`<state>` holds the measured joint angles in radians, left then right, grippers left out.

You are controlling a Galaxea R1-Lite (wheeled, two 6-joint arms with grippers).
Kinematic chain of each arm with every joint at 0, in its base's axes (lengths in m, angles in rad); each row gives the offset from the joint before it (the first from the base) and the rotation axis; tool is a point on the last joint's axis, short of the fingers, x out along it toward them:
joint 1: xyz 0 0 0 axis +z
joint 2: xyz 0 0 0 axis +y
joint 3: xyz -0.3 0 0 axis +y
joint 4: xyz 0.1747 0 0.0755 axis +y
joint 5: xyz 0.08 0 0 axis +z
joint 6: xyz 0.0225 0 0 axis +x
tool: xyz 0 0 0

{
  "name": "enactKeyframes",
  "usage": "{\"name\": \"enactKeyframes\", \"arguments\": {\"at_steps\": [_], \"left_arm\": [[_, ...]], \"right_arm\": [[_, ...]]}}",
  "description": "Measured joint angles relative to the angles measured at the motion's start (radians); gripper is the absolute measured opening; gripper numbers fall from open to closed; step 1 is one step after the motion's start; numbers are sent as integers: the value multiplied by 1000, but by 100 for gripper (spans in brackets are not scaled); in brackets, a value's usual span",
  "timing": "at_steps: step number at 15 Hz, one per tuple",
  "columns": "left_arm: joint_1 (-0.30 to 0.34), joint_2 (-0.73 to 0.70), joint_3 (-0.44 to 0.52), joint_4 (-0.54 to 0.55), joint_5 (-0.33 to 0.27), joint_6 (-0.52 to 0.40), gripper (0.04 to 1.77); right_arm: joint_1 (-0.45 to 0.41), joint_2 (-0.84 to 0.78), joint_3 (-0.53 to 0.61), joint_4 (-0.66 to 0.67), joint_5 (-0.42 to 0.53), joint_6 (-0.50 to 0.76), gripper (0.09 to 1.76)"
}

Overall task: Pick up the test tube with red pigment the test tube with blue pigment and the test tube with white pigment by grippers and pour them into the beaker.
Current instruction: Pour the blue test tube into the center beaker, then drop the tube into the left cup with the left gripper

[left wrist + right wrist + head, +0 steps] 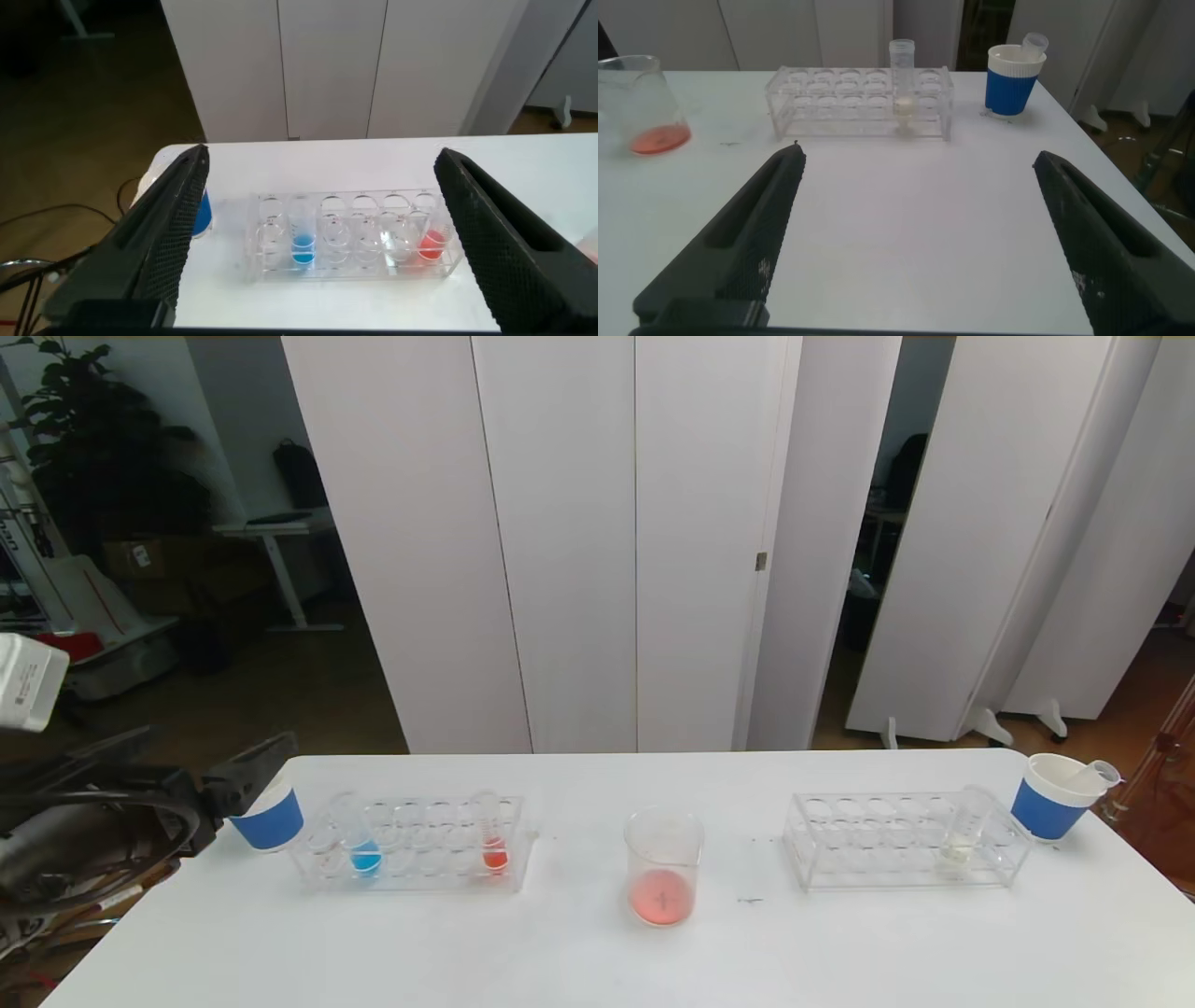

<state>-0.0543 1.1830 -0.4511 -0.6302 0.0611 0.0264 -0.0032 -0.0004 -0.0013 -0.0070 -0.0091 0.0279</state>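
Observation:
The sides of the clear rack are around the blue test tube's lower end, so my left gripper should next grab the tube by its upper end under the tube's rim (349,819) (300,210) to pour.
A clear rack (415,845) on the table's left holds the test tube with blue pigment (364,854) and the test tube with red pigment (493,845). The beaker (663,868) stands mid-table with a thin layer of red liquid in it. The test tube with white pigment (962,831) stands in the right rack (896,840). My left gripper (322,152) is open at the table's left end, facing the left rack, and holds nothing; the blue tube (302,245) and the red tube (431,245) lie beyond it. My right gripper (918,154) hangs open over bare table, short of the white tube (902,84).
A blue-banded paper cup (271,817) stands close to one of my left fingers (247,775). A second such cup (1055,793), with an empty tube in it, is at the table's far right corner. White partition panels stand behind the table.

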Motion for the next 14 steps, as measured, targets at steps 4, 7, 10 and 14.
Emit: {"name": "enactKeyframes", "arguments": {"at_steps": [4,7,10,14], "left_arm": [[0,89,71,-64,-8,-17,172],[-2,147,90,-95,-16,-33,172],[-1,221,103,-151,-20,-48,172],[-2,316,114,-230,-24,-56,172]], "right_arm": [[0,0,0,0,0,0,175],[0,0,0,0,0,0,175],[0,0,0,0,0,0,175],[0,0,0,0,0,0,175]]}}
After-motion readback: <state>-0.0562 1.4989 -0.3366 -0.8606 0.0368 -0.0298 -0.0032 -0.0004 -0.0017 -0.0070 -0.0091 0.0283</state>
